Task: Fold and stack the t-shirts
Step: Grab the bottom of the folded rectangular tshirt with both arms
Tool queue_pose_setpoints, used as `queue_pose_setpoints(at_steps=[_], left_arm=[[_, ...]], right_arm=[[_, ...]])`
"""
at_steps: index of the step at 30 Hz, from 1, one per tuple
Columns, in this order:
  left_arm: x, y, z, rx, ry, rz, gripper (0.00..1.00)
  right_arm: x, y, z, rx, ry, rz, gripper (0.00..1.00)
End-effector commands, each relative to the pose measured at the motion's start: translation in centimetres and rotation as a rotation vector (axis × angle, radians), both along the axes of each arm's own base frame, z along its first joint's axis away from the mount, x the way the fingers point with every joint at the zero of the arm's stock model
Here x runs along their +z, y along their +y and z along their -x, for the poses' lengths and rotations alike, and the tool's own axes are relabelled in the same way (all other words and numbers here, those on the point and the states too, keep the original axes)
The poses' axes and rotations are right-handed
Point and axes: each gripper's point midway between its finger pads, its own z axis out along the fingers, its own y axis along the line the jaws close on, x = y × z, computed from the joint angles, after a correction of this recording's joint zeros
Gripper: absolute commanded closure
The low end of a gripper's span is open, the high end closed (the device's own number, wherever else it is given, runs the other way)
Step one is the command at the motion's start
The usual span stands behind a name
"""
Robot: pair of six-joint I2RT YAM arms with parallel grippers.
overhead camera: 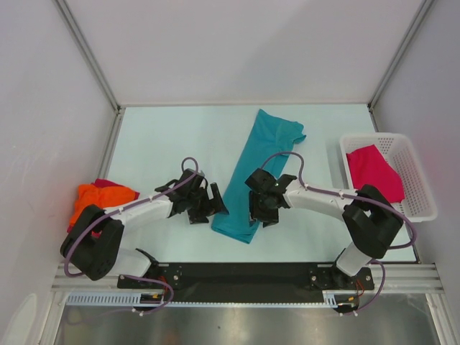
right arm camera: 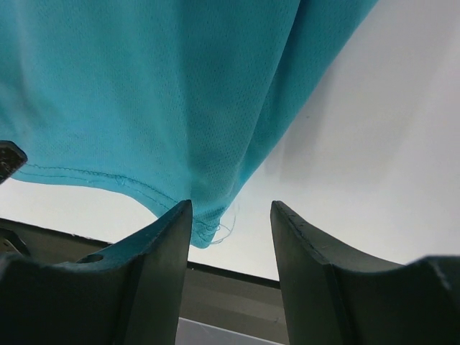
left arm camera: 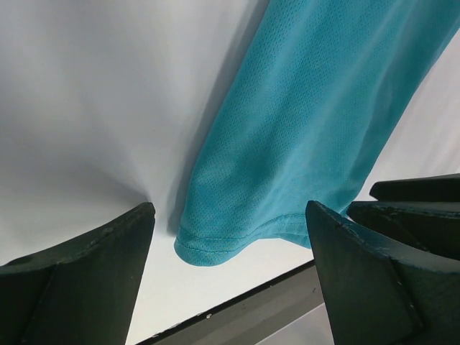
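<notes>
The right gripper needs to grip the teal t-shirt's hem corner next, opposite the left gripper's corner, to fold the t-shirt's hem end over the strip.
A teal t-shirt (overhead camera: 256, 167) lies folded into a long strip, running from the table's middle back down to the front. Its hem end shows in the left wrist view (left arm camera: 302, 129) and in the right wrist view (right arm camera: 158, 93). My left gripper (overhead camera: 213, 209) is open and empty, just left of the hem's near corner. My right gripper (overhead camera: 260, 217) is open and empty, at the hem's right corner. A magenta-pink shirt (overhead camera: 375, 171) lies in the basket. An orange shirt (overhead camera: 97, 199) lies on a dark red one (overhead camera: 108, 184) at the left edge.
A white lattice basket (overhead camera: 411, 172) stands at the right edge of the table. The black front rail (overhead camera: 244, 277) runs along the near edge and shows below the hem in both wrist views. Metal frame posts stand at the back corners.
</notes>
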Motion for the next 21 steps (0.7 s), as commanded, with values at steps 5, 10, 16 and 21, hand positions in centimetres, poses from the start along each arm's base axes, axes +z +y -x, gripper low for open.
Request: queue_pose_setpoints(at_steps=[5, 10, 16, 21], left_arm=[[0.5, 0.0, -0.4, -0.027, -0.032, 0.002, 0.09], [0.7, -0.1, -0.4, -0.039, -0.027, 0.001, 0.09], [1.4, 0.0, -0.8, -0.058, -0.041, -0.025, 0.09], [-0.2, 0.2, -0.6, -0.067, -0.015, -0.048, 0.11]], right_arm=[[-0.6, 1.1, 1.1, -0.047, -0.006, -0.060, 0.46], [-1.5, 1.9, 1.6, -0.049, -0.004, -0.076, 0.46], [-2.6, 3.1, 1.7, -0.069, -0.015, -0.105, 0.46], [-3.2, 4.0, 1.7, -0.066, -0.013, -0.120, 0.46]])
